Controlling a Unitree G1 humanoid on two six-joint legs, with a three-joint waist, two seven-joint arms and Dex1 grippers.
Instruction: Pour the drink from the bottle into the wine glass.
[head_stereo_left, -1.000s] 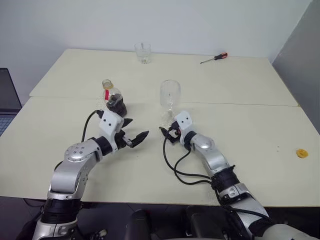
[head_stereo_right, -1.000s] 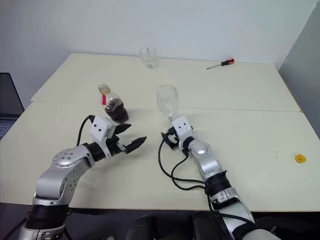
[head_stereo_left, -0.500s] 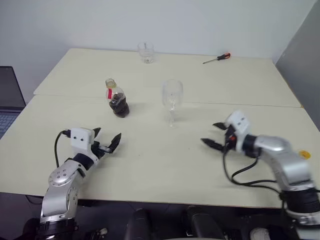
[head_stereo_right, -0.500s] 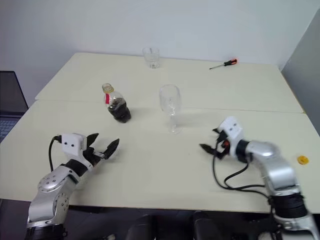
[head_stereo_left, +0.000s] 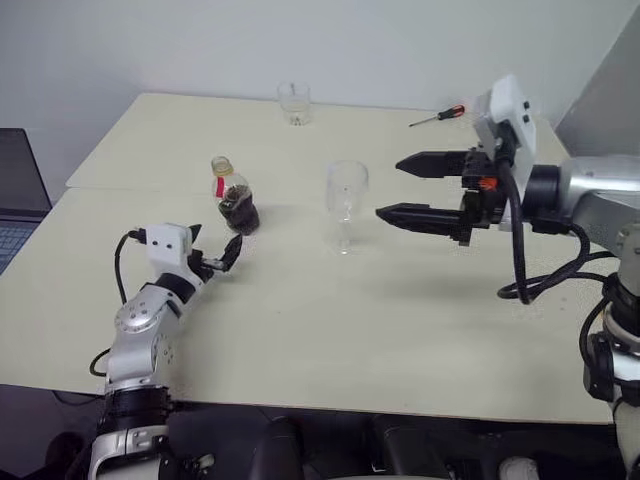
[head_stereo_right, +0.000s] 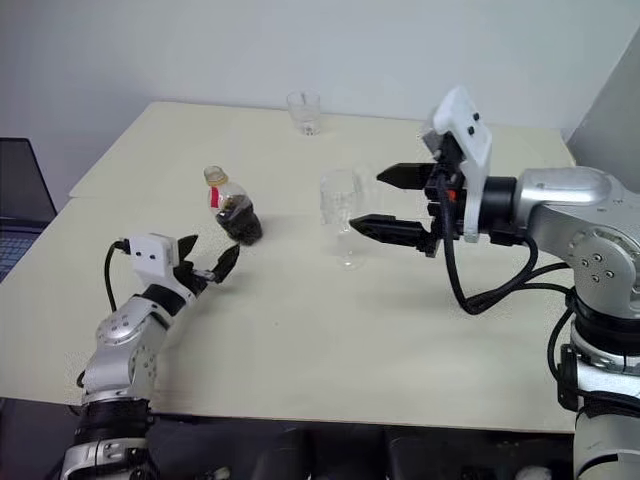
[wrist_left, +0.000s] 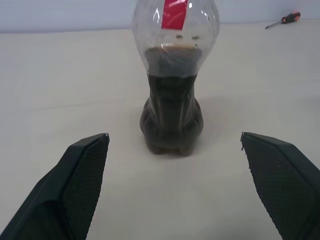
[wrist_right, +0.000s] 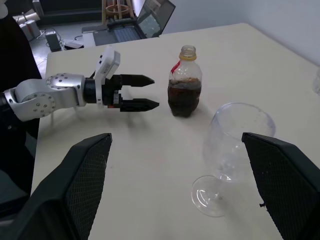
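The bottle swells into a round bulge (head_stereo_left: 230, 185) up top and narrows below, so the left gripper next needs to grip its slim middle (head_stereo_left: 236, 203) to pour from the bottle.
The bottle (head_stereo_left: 235, 200) stands upright on the table (head_stereo_left: 300, 330), left of centre, with a red neck label and dark drink (wrist_left: 171, 115) in its lower half. The wine glass (head_stereo_left: 344, 205) stands upright and clear to the bottle's right. My left gripper (head_stereo_left: 218, 250) is open and low over the table, just short of the bottle on its near side. In the left wrist view the bottle stands centred ahead of the two fingers (wrist_left: 80, 175), untouched. My right gripper (head_stereo_left: 390, 188) is open, held in the air at bowl height right of the glass and pointing at it, with nothing held.
A short clear tumbler (head_stereo_left: 293, 103) stands at the table's far edge. A red-handled screwdriver (head_stereo_left: 437, 116) lies at the far right. A laptop (head_stereo_left: 15, 190) sits off the table's left side. A seam (head_stereo_left: 150, 192) between two tabletops runs behind the bottle and glass.
My right gripper left the table by the glass's foot, swung out right and rose to bowl height. My left gripper drew left, then came to point at the bottle. The bottle and glass stayed put.
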